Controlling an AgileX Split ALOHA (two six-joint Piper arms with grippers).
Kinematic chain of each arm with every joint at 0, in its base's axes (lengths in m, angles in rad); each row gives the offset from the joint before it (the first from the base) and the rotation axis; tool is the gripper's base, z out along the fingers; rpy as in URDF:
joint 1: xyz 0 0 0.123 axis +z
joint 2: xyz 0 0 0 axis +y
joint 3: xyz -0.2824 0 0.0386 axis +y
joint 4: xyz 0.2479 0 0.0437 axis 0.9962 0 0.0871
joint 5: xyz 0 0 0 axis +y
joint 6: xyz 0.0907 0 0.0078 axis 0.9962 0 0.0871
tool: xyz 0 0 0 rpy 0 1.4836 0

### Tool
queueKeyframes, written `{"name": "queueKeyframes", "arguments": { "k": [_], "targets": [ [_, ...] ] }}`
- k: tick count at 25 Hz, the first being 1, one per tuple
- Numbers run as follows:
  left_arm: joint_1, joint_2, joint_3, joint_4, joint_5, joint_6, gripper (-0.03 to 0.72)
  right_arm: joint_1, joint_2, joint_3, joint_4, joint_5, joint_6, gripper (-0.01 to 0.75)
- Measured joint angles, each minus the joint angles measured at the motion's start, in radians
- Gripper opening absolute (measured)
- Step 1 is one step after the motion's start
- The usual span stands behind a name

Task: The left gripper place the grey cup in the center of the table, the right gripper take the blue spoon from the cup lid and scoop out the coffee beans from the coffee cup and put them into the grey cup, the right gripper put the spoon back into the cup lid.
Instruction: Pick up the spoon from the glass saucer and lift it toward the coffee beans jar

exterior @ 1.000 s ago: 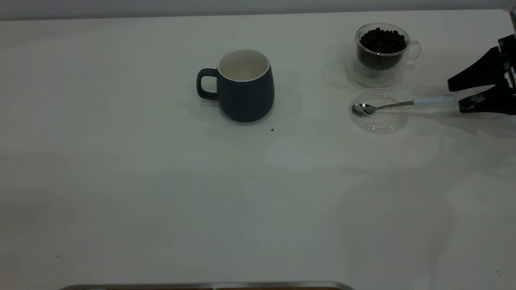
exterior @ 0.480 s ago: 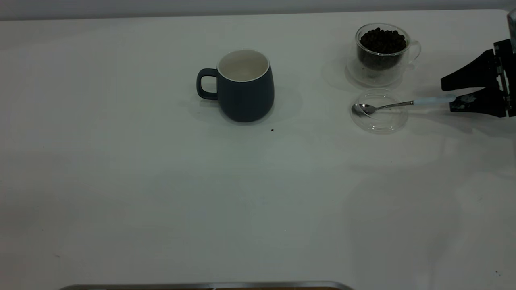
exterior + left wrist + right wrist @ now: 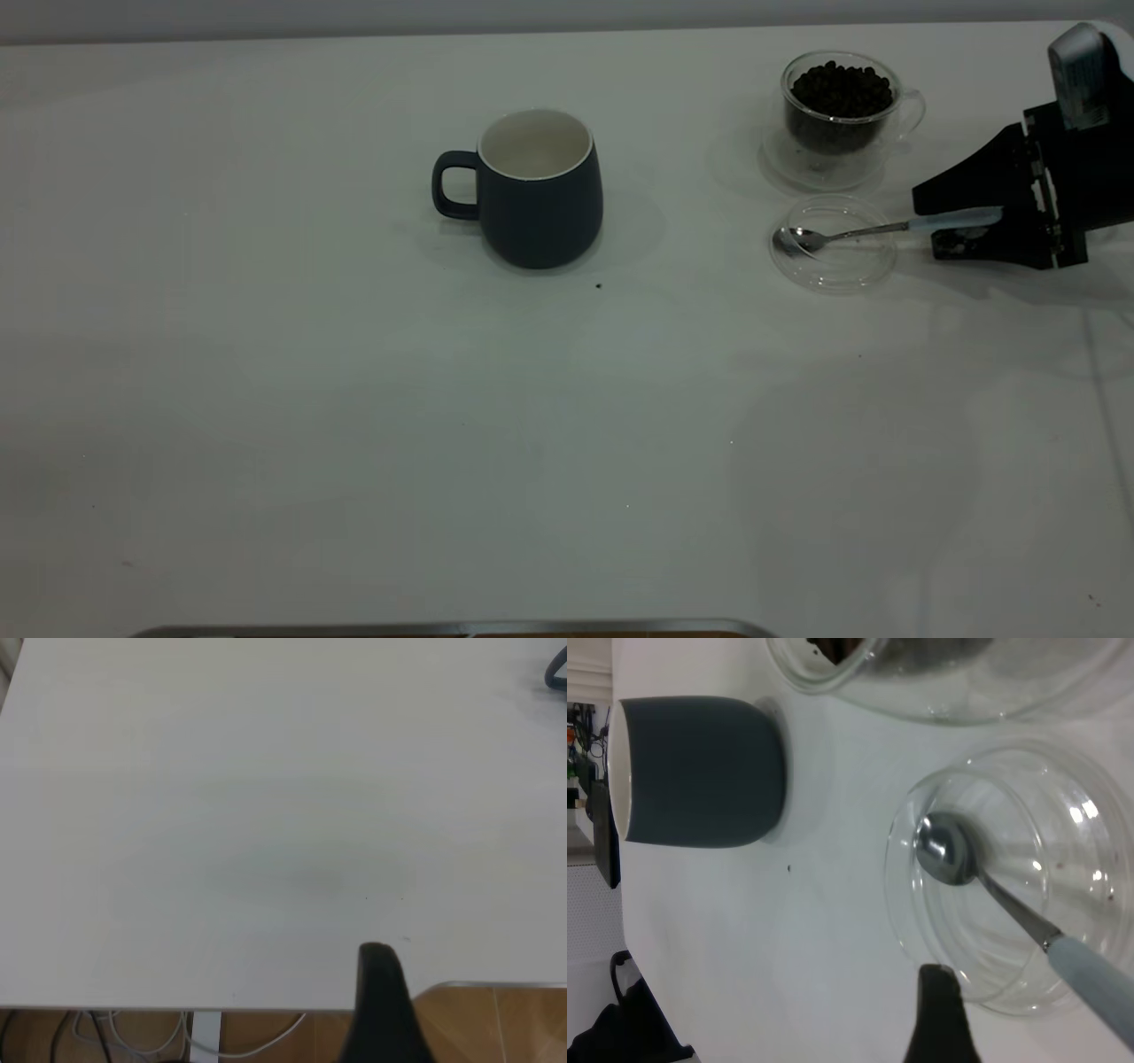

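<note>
My right gripper closes now, since its fingers are on both sides of the spoon's blue handle beyond the clear lid. Closing now would catch the spoon.
The grey cup stands upright near the table's middle, handle to the left, and shows in the right wrist view. The glass coffee cup full of beans stands at the back right. The clear cup lid lies just in front of it. The blue-handled spoon rests with its bowl in the lid. My right gripper is open, its fingers on either side of the spoon's blue handle. Of my left gripper only one finger shows, over the table's near edge.
A stray coffee bean lies in front of the grey cup. A metal edge runs along the table's front. The grey cup's handle shows far off in the left wrist view.
My right gripper has moved left, from beyond the spoon's handle end to straddling the blue handle. The spoon, lid and cups have not moved.
</note>
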Motion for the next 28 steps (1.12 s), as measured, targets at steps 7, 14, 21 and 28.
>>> {"name": "queueKeyframes", "arguments": {
  "k": [7, 14, 21, 28],
  "targets": [
    [0.000, 0.000, 0.000, 0.000, 0.000, -0.001, 0.588, 0.002, 0.001, 0.000, 0.003, -0.002, -0.003, 0.491],
    [0.000, 0.000, 0.000, 0.000, 0.000, -0.003, 0.588, 0.002, 0.001, 0.000, 0.004, 0.008, -0.004, 0.216],
    [0.000, 0.000, 0.000, 0.000, 0.000, -0.003, 0.588, 0.000, -0.038, 0.000, -0.065, 0.033, -0.004, 0.097],
    [0.000, 0.000, 0.000, 0.000, 0.000, -0.003, 0.588, -0.025, -0.168, 0.000, -0.125, 0.054, -0.004, 0.097]
  ]
}}
